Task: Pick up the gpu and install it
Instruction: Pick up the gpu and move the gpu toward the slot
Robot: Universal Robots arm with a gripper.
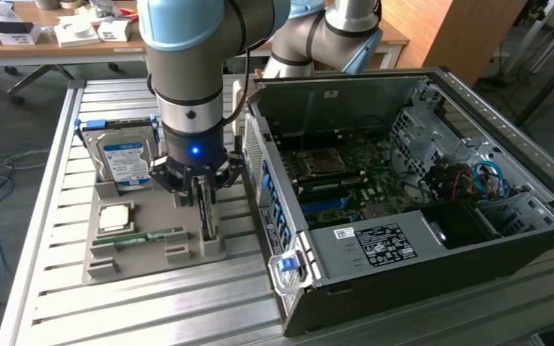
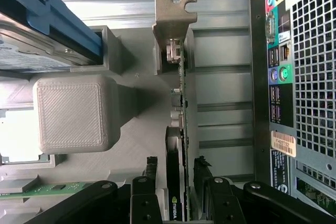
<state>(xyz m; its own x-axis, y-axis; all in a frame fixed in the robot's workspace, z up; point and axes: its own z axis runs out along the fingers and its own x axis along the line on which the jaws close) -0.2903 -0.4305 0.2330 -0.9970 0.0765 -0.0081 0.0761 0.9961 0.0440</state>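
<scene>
My gripper takes hold of the GPU [image 2: 179,103] by its labelled end [image 2: 177,203], across the flat cover, next. Small parts stick out from the board near the bracket.
The gpu [image 1: 205,218] stands on its long edge in a slot of the grey holder [image 1: 152,263], just beside the open computer case [image 1: 402,202]. In the wrist view the gpu [image 2: 179,103] runs edge-on, with its metal end bracket [image 2: 174,17] at the far end. My gripper [image 1: 205,189] has come down over the card and is open. One finger [image 2: 151,174] is on each side of the card, with a small gap showing between pad and card. The gripper [image 2: 177,165] straddles the end away from the bracket.
The holder also carries a silver hard drive [image 1: 126,162] with a blue-white label, a square processor [image 1: 115,216] and a green memory stick [image 1: 152,236]. The case's rear port panel [image 2: 278,77] is close beside the card. The motherboard [image 1: 349,180] lies exposed inside the case.
</scene>
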